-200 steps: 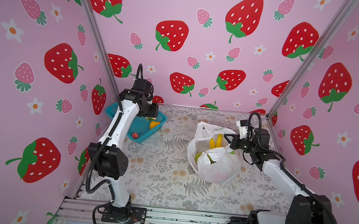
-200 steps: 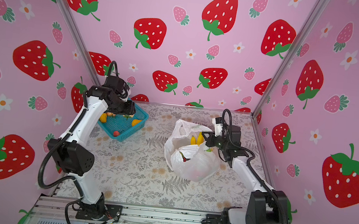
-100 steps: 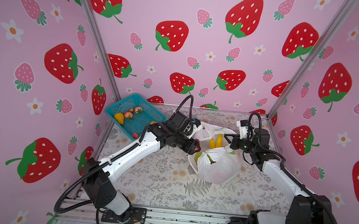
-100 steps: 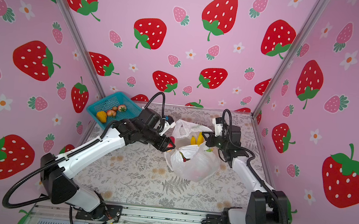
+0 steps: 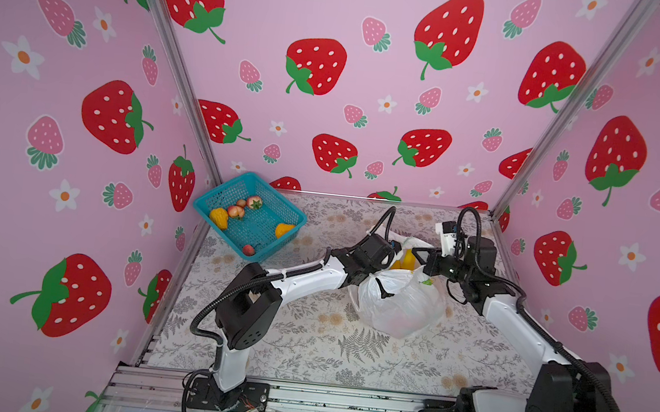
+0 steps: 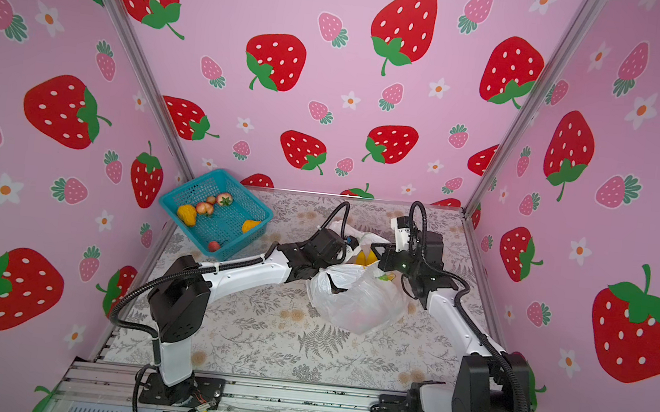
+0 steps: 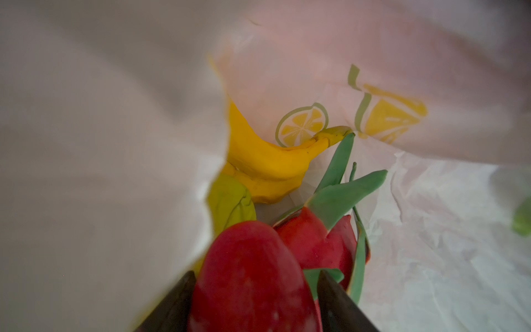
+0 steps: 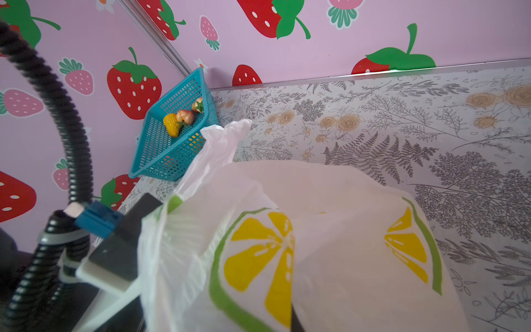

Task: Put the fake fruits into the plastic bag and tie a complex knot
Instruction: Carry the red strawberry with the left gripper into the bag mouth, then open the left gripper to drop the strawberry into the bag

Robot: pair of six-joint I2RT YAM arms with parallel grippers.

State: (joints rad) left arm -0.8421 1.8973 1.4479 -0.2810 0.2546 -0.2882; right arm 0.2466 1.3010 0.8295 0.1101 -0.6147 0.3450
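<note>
My left gripper should next drop the red strawberry into the plastic bag, and only then pinch the bag by its rim, apart from my right gripper's hold, to steady its opening.
The plastic bag lies right of the middle with its mouth held up. My right gripper is shut on the bag's rim; in the right wrist view the lemon-printed bag hides its jaws. My left gripper is at the bag mouth, its fingertips inside and out of sight in both top views. A red fruit fills the space between its spread fingers, with a sliver of gap at one finger. Below lie yellow bananas, a green piece and a red fruit with green leaves.
The teal mesh basket leans in the far left corner. It holds a yellow fruit, a peach, a strawberry, an orange piece and a small red one. Pink walls close three sides.
My left arm has swung from the basket across to the bag, carrying the red fruit down into its mouth. The right arm and the bag have stayed put.
</note>
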